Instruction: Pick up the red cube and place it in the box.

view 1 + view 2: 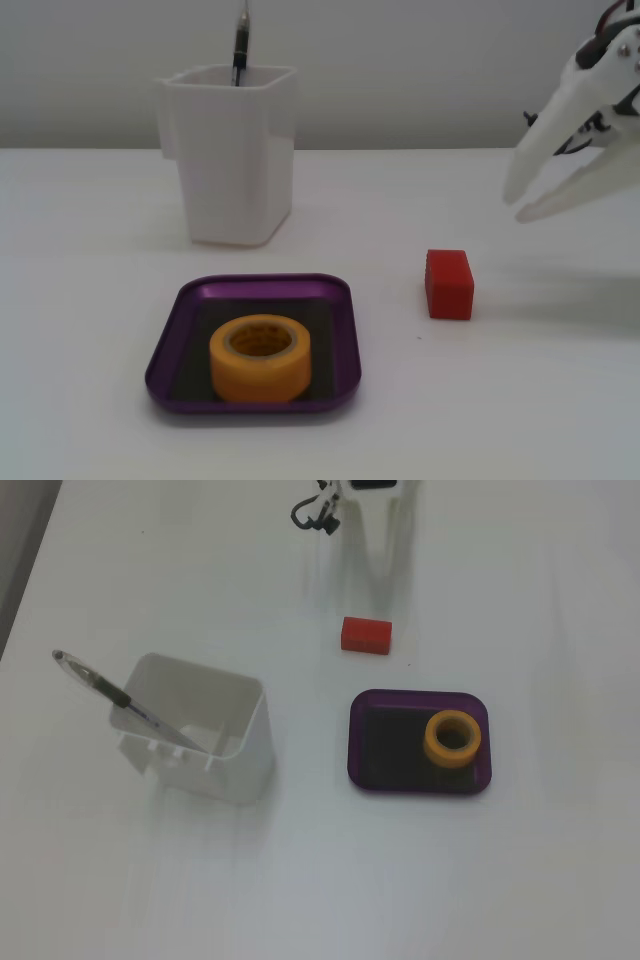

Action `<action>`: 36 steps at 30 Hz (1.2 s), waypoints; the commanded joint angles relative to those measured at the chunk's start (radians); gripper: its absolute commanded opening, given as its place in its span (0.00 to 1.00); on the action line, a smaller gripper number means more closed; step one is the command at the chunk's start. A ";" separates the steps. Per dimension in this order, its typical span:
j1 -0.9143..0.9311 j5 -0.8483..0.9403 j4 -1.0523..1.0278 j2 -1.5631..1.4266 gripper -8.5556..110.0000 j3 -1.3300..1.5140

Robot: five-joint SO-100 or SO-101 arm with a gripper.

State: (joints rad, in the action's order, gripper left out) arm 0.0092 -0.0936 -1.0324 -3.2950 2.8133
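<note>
The robot's gripper will next grab the red cube (449, 284) by its opposite sides, so that it can put the cube in the shallow purple tray.
The red cube (449, 284) sits on the white table, right of the purple tray; it also shows in another fixed view (366, 634), just beyond the tray. The box, a shallow purple tray (170, 330) (368, 742), holds a yellow tape roll (261, 357) (453, 737). My white gripper (520, 203) (380, 548) hangs shut and empty in the air, above and to the right of the cube in a fixed view, not touching it.
A tall white plastic container (232, 155) (200, 730) with a pen (241, 45) (125, 702) in it stands behind the tray. The table edge and a darker surface show at the far left (20, 550).
</note>
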 commanded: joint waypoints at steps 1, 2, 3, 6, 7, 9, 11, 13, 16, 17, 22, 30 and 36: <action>-0.005 0.003 0.025 0.186 0.07 -0.138; -0.005 0.003 0.023 0.258 0.07 -0.176; -0.005 0.003 0.015 0.336 0.07 -0.216; -0.005 0.005 0.009 0.577 0.07 -0.347; -0.005 0.005 0.009 0.657 0.07 -0.394; -0.005 0.005 0.008 0.808 0.09 -0.485; -0.006 0.005 0.005 0.943 0.13 -0.569; -0.006 0.005 -0.021 1.068 0.18 -0.641; -0.006 -0.005 -0.055 1.220 0.25 -0.738; -0.006 -0.005 -0.058 1.261 0.27 -0.758; 0.005 0.006 -0.040 1.413 0.30 -0.808; 0.009 0.009 0.008 1.528 0.30 -0.801; 0.009 0.020 0.051 1.575 0.29 -0.795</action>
State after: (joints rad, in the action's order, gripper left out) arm 0.0153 -0.0920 -1.0002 -1.7273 2.0448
